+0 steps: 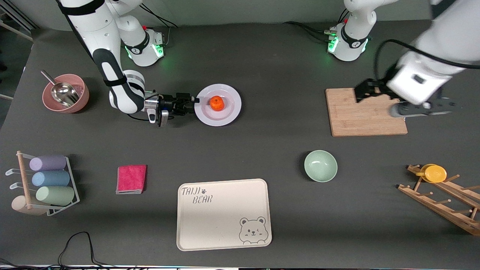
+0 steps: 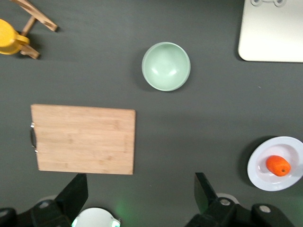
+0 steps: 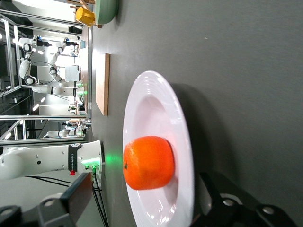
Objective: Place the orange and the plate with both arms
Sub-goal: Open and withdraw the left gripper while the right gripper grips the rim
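Note:
The right gripper grabs the white plate by its rim (image 1: 198, 107) next, and the orange (image 1: 216, 103) stays free to ride along to the tray.
The orange (image 1: 216, 103) sits on the white plate (image 1: 232, 108), on the table toward the right arm's end. My right gripper (image 1: 195, 100) lies low and level at the plate's edge. In the right wrist view the gripper (image 3: 144, 198) is open. The plate's rim (image 3: 156, 94) passes between its fingers, with the orange (image 3: 148, 162) just ahead. My left gripper (image 1: 407, 100) hangs open and empty in the air over the wooden cutting board (image 1: 363, 112). The left wrist view shows the gripper (image 2: 140, 194) open, with the board (image 2: 83, 139), plate (image 2: 258, 175) and orange (image 2: 278, 165) far below.
A pale green bowl (image 1: 320, 165) and a cream bear tray (image 1: 223, 213) lie nearer the front camera. A pink bowl with a scoop (image 1: 65, 93), a cup rack (image 1: 47, 183) and a pink cloth (image 1: 131, 179) are at the right arm's end. A yellow cup (image 1: 435, 173) rests on a wooden rack.

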